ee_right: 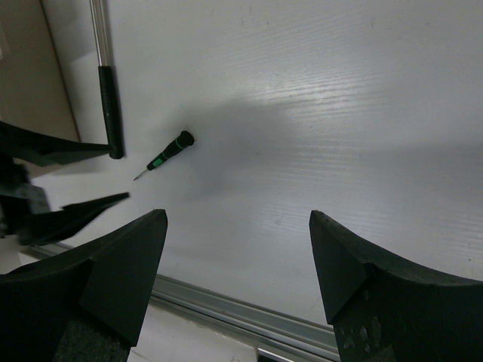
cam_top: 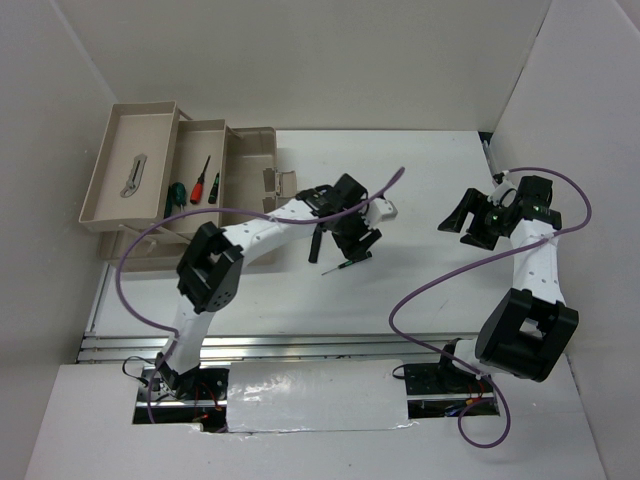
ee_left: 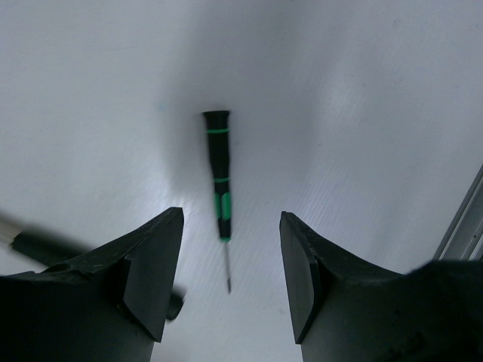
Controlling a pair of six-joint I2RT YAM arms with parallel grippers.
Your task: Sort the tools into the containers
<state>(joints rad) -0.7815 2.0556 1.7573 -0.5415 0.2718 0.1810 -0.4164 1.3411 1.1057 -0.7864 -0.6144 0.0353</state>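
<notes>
The small black-and-green screwdriver should next be gripped by my left gripper across its handle [cam_top: 354,261], so that it can be laid lengthwise in the tray beside the other screwdrivers.
A small black-and-green screwdriver [cam_top: 340,266] lies on the white table; it also shows in the left wrist view [ee_left: 219,177] and the right wrist view [ee_right: 167,153]. My left gripper [cam_top: 350,248] hovers just above it, open and empty [ee_left: 230,279]. The mallet, with its yellow-and-black head and black handle [ee_right: 111,105], lies beside it; the handle end [ee_left: 45,247] shows by my left finger. My right gripper [cam_top: 463,226] is open and empty over bare table [ee_right: 238,279]. The beige toolbox [cam_top: 250,150] stands at the back left. One tray [cam_top: 105,160] holds a silver utility knife [cam_top: 133,175]. Another holds green-handled [cam_top: 175,193], red-handled [cam_top: 200,185] and black-handled [cam_top: 215,188] screwdrivers.
White walls close in the table at the back, left and right. A metal rail [ee_right: 249,313] runs along the table's near edge. Purple cables [cam_top: 440,280] loop over the table between the arms.
</notes>
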